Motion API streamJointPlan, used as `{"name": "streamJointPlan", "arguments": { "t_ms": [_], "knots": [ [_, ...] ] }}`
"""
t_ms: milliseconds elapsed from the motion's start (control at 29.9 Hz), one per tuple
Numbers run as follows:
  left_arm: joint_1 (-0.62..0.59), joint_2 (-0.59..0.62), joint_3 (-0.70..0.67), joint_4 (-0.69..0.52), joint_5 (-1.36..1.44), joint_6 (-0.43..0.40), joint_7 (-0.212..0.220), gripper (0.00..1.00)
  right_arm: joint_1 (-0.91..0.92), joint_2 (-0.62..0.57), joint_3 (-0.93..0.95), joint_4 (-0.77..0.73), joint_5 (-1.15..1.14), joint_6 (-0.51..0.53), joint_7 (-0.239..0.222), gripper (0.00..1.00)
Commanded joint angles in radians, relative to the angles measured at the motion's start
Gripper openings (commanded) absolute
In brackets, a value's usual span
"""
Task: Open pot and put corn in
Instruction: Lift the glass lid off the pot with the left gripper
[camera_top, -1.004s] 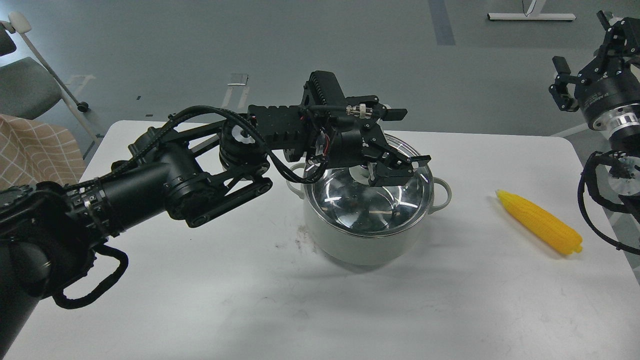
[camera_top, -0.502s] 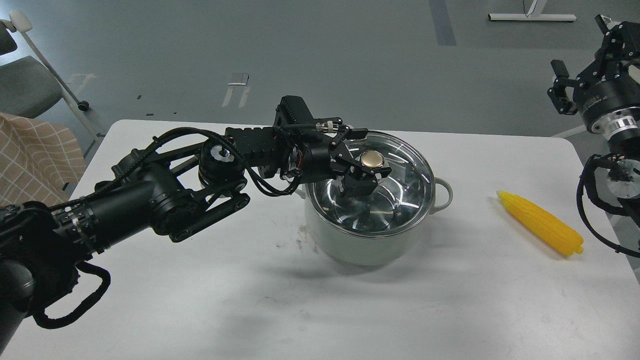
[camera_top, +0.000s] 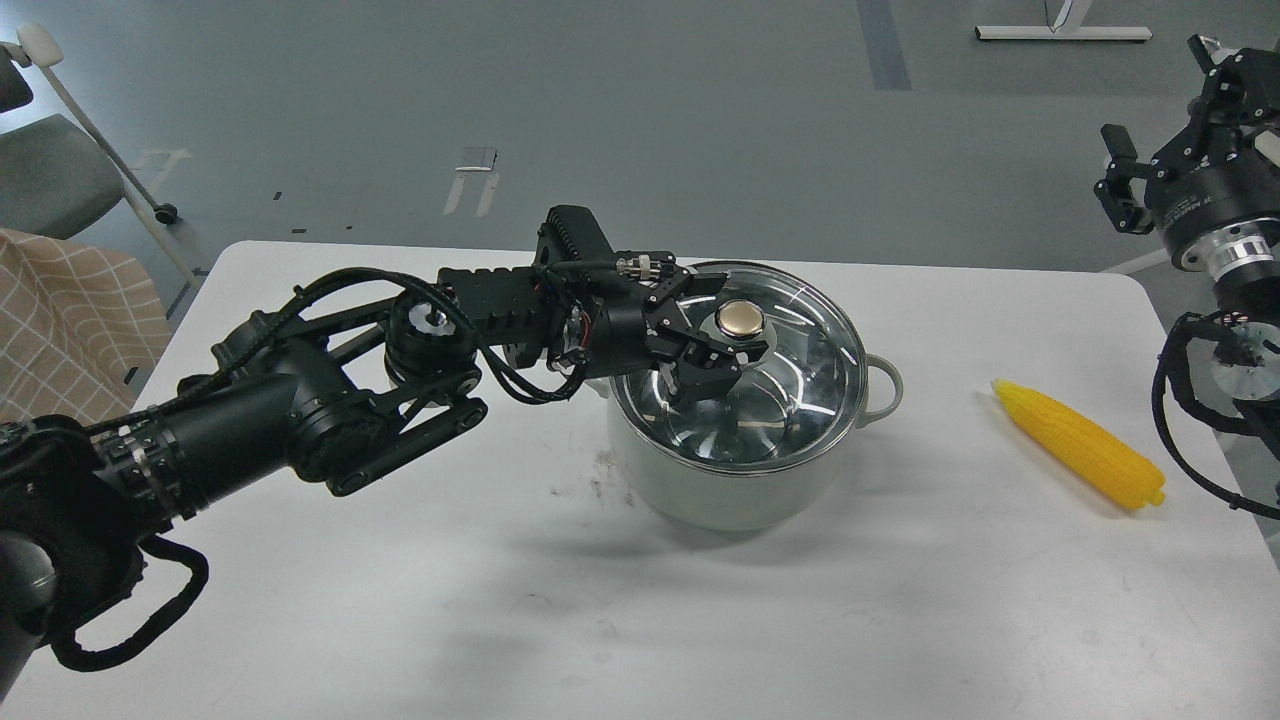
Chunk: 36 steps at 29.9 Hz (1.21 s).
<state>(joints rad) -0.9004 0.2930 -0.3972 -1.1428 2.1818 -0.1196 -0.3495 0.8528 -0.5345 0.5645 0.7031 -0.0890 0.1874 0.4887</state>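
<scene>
Next, my left gripper grabs the glass lid by its gold knob to open the pot, since the lid is wider than my open fingers.
The pale grey-green pot stands mid-table with its glass lid on it. The lid's gold knob shows on top. My left gripper reaches in from the left, low over the lid. It is open, with one finger beyond the knob and one in front of it. I cannot tell whether the fingers touch the knob. The yellow corn lies on the table right of the pot. My right gripper is raised at the far right, open and empty, well away from the corn.
The white table bears the pot and the corn. A small dark smudge marks the tabletop left of the pot. A chair with a checked cloth stands off the table's left side. The right arm's cables hang by the right edge.
My left gripper has come down and back to the left, from above the lid to the level of the knob, with its fingers now either side of it. The right arm has barely moved.
</scene>
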Motion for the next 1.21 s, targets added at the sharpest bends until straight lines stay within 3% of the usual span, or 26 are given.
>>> {"name": "streamJointPlan", "arguments": {
  "t_ms": [0,100,268,368,569,837,1004,1071,1172],
  "knots": [
    [0.006,0.0,0.0,0.0,0.0,0.0,0.001,0.46,0.0,-0.001,0.0,0.001,0.0,0.0,0.0,1.0],
    [0.008,0.0,-0.002,-0.005,0.0,0.0,0.0,0.43,-0.001,-0.001,0.0,0.001,0.0,0.0,0.0,1.0],
    [0.008,0.021,-0.005,-0.054,0.0,0.0,-0.014,0.18,-0.006,-0.001,0.0,0.001,-0.001,-0.002,0.0,1.0],
    [0.003,0.037,-0.012,-0.093,0.0,-0.003,-0.014,0.12,-0.006,-0.001,0.0,0.003,-0.001,-0.002,0.0,1.0],
    [-0.048,0.133,-0.046,-0.192,0.0,-0.008,-0.014,0.12,-0.006,-0.001,0.0,0.006,0.0,-0.002,0.0,1.0],
    [-0.066,0.43,-0.114,-0.311,0.0,-0.008,-0.025,0.12,-0.006,0.001,0.0,0.009,-0.001,-0.002,0.0,1.0],
    [-0.008,0.647,-0.118,-0.38,-0.011,0.008,-0.08,0.12,-0.008,0.002,0.0,0.009,-0.001,-0.002,0.0,1.0],
    [0.067,0.747,-0.118,-0.394,-0.051,0.069,-0.097,0.12,-0.008,0.004,0.0,0.009,-0.003,-0.002,0.0,1.0],
    [0.159,0.799,-0.12,-0.393,-0.06,0.149,-0.114,0.13,-0.008,0.005,0.0,0.009,-0.003,-0.002,0.0,1.0]
  ]
}}
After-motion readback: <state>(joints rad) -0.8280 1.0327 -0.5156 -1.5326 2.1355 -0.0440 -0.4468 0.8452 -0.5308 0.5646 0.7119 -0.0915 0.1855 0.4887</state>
